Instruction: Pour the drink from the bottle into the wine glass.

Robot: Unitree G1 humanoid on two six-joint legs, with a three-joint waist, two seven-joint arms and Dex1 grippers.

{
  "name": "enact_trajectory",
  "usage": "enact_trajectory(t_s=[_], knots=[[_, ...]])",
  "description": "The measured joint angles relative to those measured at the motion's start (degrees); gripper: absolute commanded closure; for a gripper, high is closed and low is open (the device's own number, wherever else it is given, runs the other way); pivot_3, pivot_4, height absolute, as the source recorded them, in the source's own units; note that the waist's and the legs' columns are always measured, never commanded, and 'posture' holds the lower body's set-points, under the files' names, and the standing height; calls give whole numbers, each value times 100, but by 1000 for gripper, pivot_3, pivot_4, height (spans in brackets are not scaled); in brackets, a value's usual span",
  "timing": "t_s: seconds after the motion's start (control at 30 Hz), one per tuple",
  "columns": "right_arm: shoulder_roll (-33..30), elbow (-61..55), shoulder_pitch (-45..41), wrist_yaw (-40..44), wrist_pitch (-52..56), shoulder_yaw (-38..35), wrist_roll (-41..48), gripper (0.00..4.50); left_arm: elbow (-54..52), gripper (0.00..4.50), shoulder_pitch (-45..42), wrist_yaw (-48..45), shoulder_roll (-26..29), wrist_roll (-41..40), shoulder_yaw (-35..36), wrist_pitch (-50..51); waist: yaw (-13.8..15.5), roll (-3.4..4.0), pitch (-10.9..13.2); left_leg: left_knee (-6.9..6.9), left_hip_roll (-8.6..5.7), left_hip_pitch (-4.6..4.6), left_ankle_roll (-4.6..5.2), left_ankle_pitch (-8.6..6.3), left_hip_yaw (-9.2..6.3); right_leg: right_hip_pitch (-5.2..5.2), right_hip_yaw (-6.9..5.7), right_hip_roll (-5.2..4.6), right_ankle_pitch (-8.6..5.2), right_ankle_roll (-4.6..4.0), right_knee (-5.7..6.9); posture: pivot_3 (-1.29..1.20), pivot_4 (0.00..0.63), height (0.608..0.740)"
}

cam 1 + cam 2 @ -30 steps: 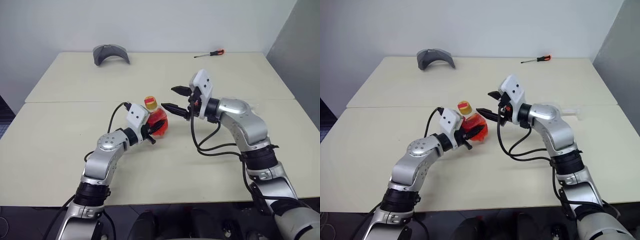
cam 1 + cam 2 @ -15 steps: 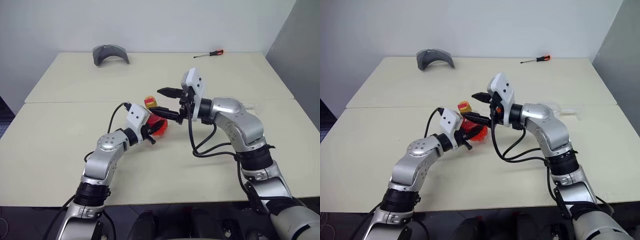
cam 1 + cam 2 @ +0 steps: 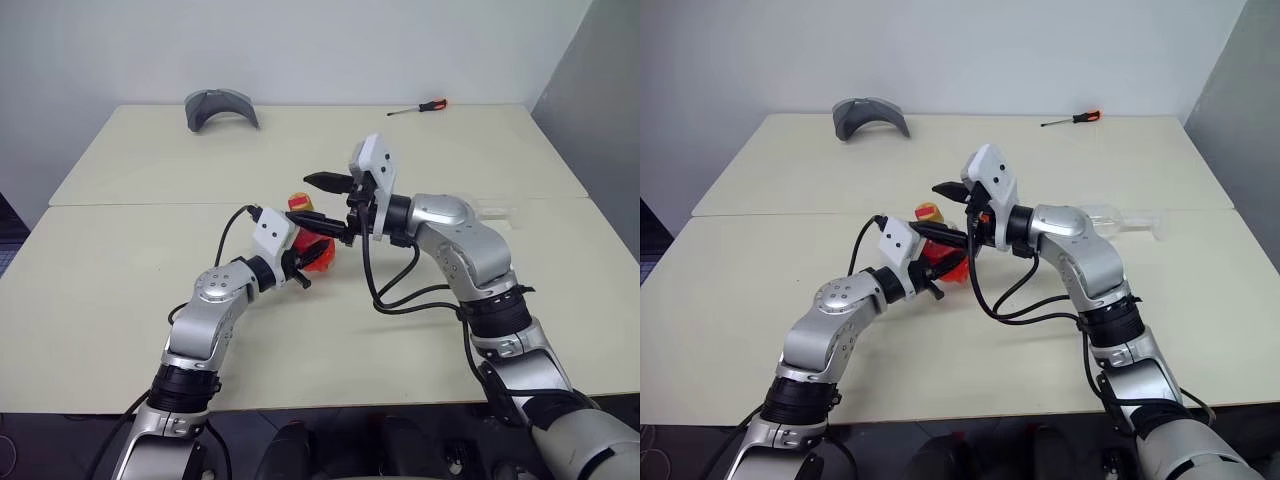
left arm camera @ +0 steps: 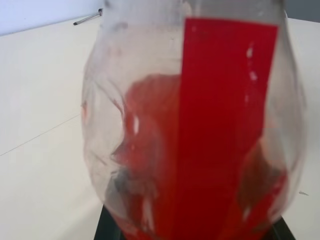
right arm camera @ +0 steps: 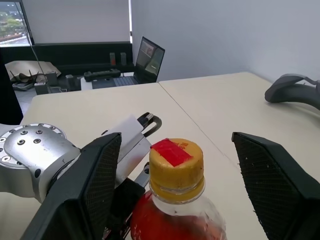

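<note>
The right gripper's fingers are on either side of the bottle's yellow cap in the right wrist view, so the right gripper will close on the cap.
My left gripper (image 3: 303, 266) is shut on the bottle (image 3: 316, 251) and holds it upright just above the table. The drink (image 4: 150, 150) fills its rounded lower body behind a red label strip (image 4: 225, 125). The yellow cap (image 5: 176, 160) has a red patch on top. My right gripper (image 3: 322, 203) points level at it from the right, open, with one finger (image 5: 95, 185) on each side of the cap and clear of it. The wine glass (image 3: 1120, 217) shows faintly on the table behind my right forearm, seemingly on its side.
A grey curved object (image 3: 221, 106) lies at the table's far left. A screwdriver with a red handle (image 3: 420, 106) lies at the far right. A seam (image 3: 150, 204) crosses the cream table. A grey wall (image 3: 600, 90) stands close on the right.
My right gripper has moved left and slightly up, from beside the bottle to the cap, still open. The left gripper and the bottle have stayed put.
</note>
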Motion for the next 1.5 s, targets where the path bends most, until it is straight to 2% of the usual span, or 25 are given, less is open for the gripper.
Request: enact_trajectory(t_s=[0.33, 0.47, 0.6, 0.63, 0.9, 1.07, 1.27, 1.4, 1.5], knots=[[36, 195, -27, -54, -162, 43, -176, 737, 0, 3546, 0, 4, -3, 0, -1, 1, 0, 0, 0, 0, 0, 0, 0, 0, 0, -1, 0, 0, 0, 0, 0, 0, 150, 740], [92, 256, -35, -52, -180, 55, -170, 1657, 0, 3546, -1, 3, -4, 0, -2, 0, -1, 0, 0, 0, 0, 0, 0, 0, 0, -1, 0, 0, 0, 0, 1, 0, 150, 740], [111, 262, -35, 23, -182, 79, -154, 3116, 0, 3546, -2, 7, -4, 1, -2, 0, -1, 0, 0, 0, 0, 0, 0, 0, 1, 0, 0, 0, 0, 0, 0, 0, 150, 740], [107, 262, -35, 40, -184, 78, -155, 3318, 1, 3546, -1, 7, -2, 2, -1, 0, 0, 0, 0, 0, 0, 0, 0, 0, 0, 0, 0, 0, 0, 0, 0, 0, 150, 740], [58, 256, -40, 229, -185, 80, -145, 3312, -70, 3546, 63, -32, 15, -1, -4, 5, -1, 0, 0, 0, 0, 0, 0, 0, 0, 0, 1, 0, 0, 0, 0, 0, 150, 740], [-115, 576, -353, 1291, -385, 200, 30, 3312, -582, 3546, 527, -452, 342, -102, -45, -216, -27, 2, 1, -5, 0, 2, 0, 0, 2, -3, 2, 0, 0, 0, -2, 0, 150, 740], [43, 1664, -1030, 3005, -1438, 320, 164, 3312, -1418, 3546, 1219, -989, 900, -572, 134, -369, -18, 5, 3, -2, 1, 7, 14, -8, 0, 3, 2, 0, 0, -1, -2, 0, 150, 740], [145, 1990, -1214, 3565, -1997, 450, 146, 3312, -1711, 3546, 1559, -1194, 1159, -874, 190, -355, -5, 8, 5, -4, 1, 6, 12, -7, -5, 2, -2, -1, 0, -1, -3, 0, 150, 740], [347, 2428, -1596, 3574, -2600, 374, 45, 3312, -1787, 3546, 1689, -1283, 1299, -872, 122, -348, -12, 17, 11, -3, 1, 8, 12, -7, -3, 1, -1, 0, 1, -2, 2, 0, 150, 740]])
